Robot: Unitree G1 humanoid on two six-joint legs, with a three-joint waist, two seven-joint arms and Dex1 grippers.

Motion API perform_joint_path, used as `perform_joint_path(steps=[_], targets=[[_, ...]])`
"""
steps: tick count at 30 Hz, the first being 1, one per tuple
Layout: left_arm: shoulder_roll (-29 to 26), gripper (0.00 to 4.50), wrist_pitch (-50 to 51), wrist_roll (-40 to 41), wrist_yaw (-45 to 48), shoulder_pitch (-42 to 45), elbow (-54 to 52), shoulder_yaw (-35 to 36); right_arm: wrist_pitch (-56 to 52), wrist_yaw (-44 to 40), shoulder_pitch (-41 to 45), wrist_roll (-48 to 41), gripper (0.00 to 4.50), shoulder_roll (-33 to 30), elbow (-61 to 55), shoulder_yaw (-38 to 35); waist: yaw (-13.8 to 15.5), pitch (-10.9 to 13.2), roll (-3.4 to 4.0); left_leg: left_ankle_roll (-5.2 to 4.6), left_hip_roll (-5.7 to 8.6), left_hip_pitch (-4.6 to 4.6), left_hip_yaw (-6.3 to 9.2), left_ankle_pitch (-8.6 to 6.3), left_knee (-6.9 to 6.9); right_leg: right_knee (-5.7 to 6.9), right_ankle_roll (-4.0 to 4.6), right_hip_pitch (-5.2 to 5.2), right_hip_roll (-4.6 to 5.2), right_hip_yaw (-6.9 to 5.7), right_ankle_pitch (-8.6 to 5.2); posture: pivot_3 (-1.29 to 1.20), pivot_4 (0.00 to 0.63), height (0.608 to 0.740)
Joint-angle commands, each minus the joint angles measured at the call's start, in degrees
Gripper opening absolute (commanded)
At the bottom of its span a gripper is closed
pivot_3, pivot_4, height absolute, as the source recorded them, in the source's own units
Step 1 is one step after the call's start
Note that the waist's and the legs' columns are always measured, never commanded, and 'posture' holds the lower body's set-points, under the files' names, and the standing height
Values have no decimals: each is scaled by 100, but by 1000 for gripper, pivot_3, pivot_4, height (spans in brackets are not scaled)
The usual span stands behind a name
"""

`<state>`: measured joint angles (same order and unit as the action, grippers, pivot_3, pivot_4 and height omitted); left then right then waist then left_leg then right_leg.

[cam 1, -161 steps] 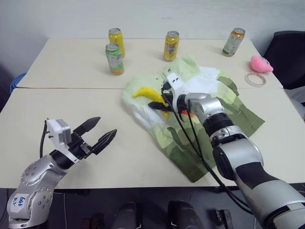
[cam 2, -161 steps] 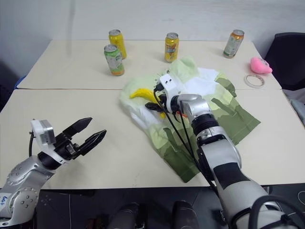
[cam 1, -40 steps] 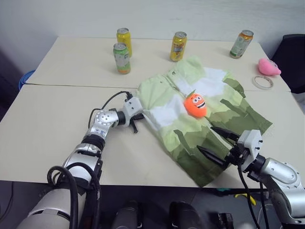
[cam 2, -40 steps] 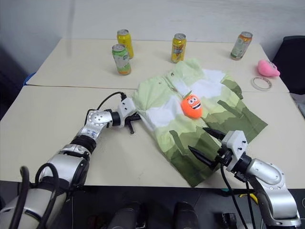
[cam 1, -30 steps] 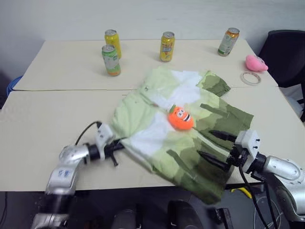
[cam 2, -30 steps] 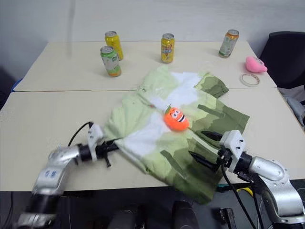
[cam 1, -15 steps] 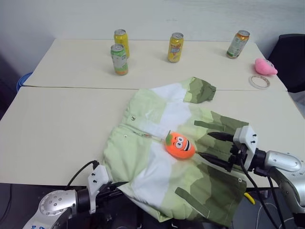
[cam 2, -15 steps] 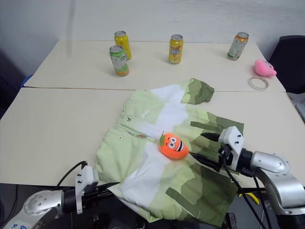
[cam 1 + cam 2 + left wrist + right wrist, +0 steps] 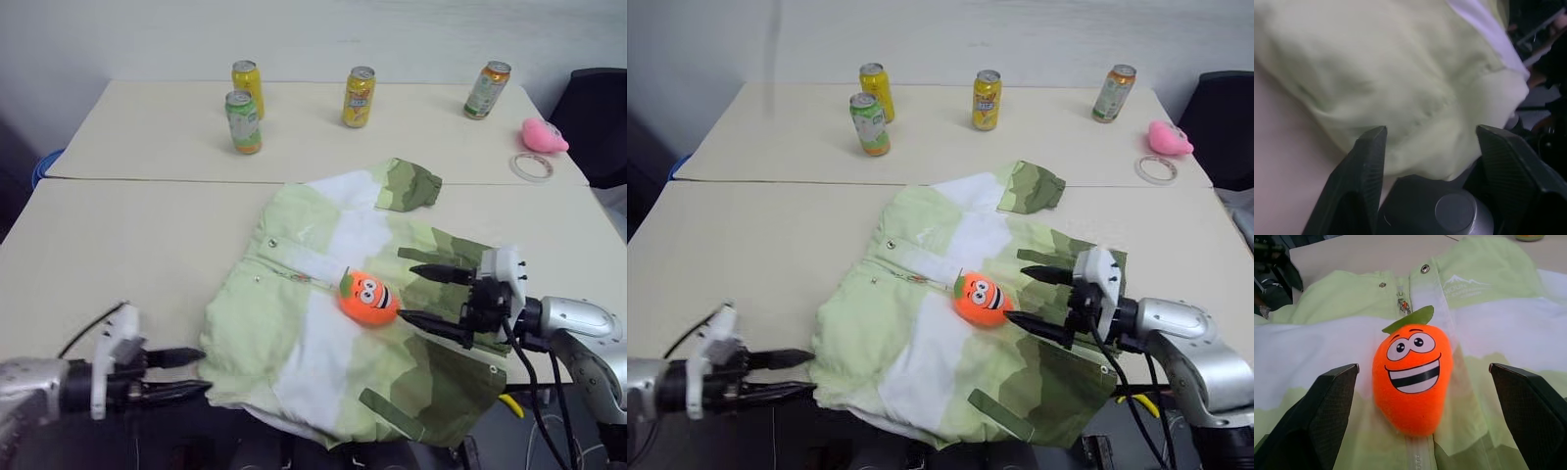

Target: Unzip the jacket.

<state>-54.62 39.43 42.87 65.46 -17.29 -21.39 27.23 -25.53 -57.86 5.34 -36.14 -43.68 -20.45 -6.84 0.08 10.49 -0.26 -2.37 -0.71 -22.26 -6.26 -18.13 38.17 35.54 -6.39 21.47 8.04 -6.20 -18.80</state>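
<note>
The fingers of my right gripper stop short of the toy's near edge, over the olive fabric. My right gripper should lower about 4 cm and move about 2 cm toward the orange plush toy before it closes on it.
The jacket [image 9: 294, 333], banded in pale green, white and olive, lies spread on the near table with its lower edge hanging over the front edge. Its zipper pull [image 9: 1402, 303] sits near the collar, and the zipper looks closed. An orange plush toy [image 9: 368, 297] with a smiling face rests on the zipper line. My right gripper [image 9: 407, 292] stands open just right of the toy, both fingers stopping short of it. My left gripper [image 9: 204, 372] is open at the jacket's lower left corner. In the left wrist view that pale green hem [image 9: 1400, 73] lies between the fingers.
Several drink cans stand on the far table, among them a green one [image 9: 242, 121] and a yellow one [image 9: 358, 96]. A pink toy [image 9: 544, 134] and a tape ring [image 9: 532, 166] lie at the far right beside a black chair [image 9: 598, 98].
My left gripper was shut on the jacket's corner after dragging it toward the front edge. It has opened, let go and drawn back to the left. The right gripper has barely moved.
</note>
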Motion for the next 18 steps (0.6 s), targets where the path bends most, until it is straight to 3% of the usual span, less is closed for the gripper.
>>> perform_joint_path(steps=[1,2,7,12,16,18], targets=[[-79,4277,-405,-82,299,888,442,-353,101,193,117,269,4500,193,-145,297,10,0,0,0,2,0,0,0,0,2,0,-1,1,0,0,0,150,740],[-18,4488,-573,-210,319,1252,579,-581,171,238,150,446,4500,228,-91,428,19,0,0,1,2,-1,0,-1,-1,2,0,0,2,0,0,0,150,740],[732,4488,-1645,-1304,522,3463,1645,-2234,251,433,385,1042,4500,443,296,967,42,-1,-2,2,12,-1,-11,2,-2,29,-7,1,-26,-5,4,0,150,740],[1656,4488,-3040,-2547,569,5253,3592,-3309,365,431,647,1424,4500,683,643,1407,44,-3,-8,-4,12,-4,-43,7,4,35,-13,16,-58,-28,7,0,150,740],[2046,4500,-4265,-3356,560,6031,5137,-3751,394,500,799,1532,3646,883,712,1484,-23,-1,-13,-5,7,-6,-49,7,5,35,-15,20,-63,-29,8,0,150,740],[2143,4500,-4777,-3605,542,6224,5750,-3844,430,521,774,1499,2904,911,659,1373,-28,-1,-13,-5,4,-6,-50,7,4,35,-16,22,-64,-29,8,0,150,740]])
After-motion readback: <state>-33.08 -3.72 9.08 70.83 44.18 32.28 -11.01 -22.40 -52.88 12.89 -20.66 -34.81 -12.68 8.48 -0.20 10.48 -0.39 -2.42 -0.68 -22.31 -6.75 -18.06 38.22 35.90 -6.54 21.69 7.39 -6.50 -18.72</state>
